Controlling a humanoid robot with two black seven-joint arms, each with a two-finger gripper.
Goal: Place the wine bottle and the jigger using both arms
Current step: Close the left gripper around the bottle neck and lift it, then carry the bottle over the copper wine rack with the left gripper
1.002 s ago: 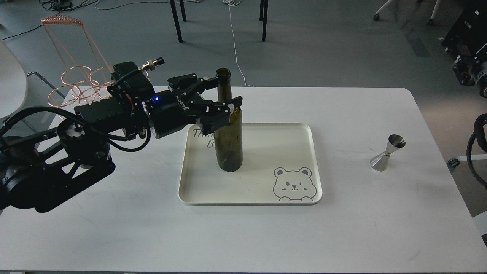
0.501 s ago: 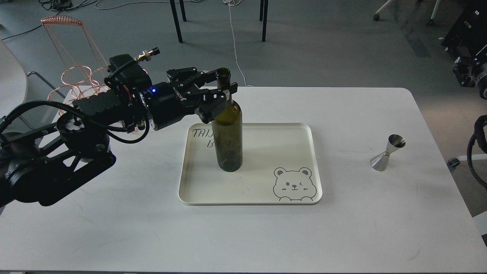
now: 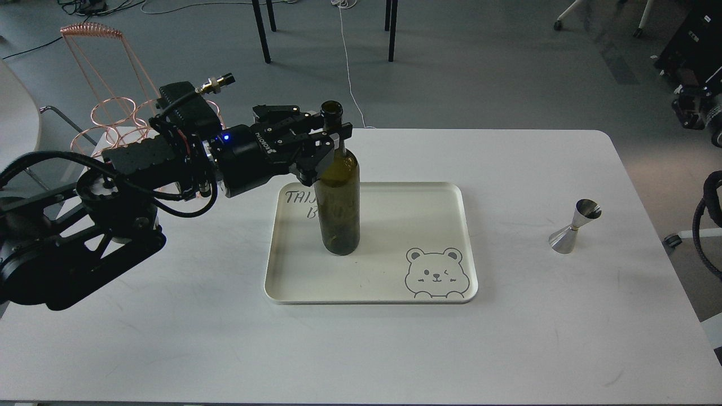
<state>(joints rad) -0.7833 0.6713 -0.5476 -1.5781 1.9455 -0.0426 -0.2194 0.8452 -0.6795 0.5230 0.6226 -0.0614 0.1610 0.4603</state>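
Observation:
Next, my left gripper grabs the wine bottle by its neck (image 3: 342, 146), to place the bottle in the copper rack (image 3: 115, 108).
The dark green wine bottle (image 3: 338, 197) stands upright on the left half of the cream tray (image 3: 469, 242). My left gripper (image 3: 330, 125) comes in from the left at the height of the bottle's neck. Its two fingers are one on each side of the neck, and the jaws are closed on it. The shiny steel jigger (image 3: 574, 225) stands alone on the white table (image 3: 507, 349), far right of the tray. Of my right arm only the black gripper, at the upper right edge, and a black cable sleeve (image 3: 709, 220) below it show.
The tray has a bear drawing (image 3: 435, 273) at its front right. A copper wire rack (image 3: 113, 115) stands at the table's back left corner, behind my left arm. Chair legs (image 3: 262, 28) and cables lie on the floor beyond the table.
My left gripper has risen from the bottle's shoulder to its neck and drawn slightly left. The bottle stays upright on the tray. The jigger has not moved.

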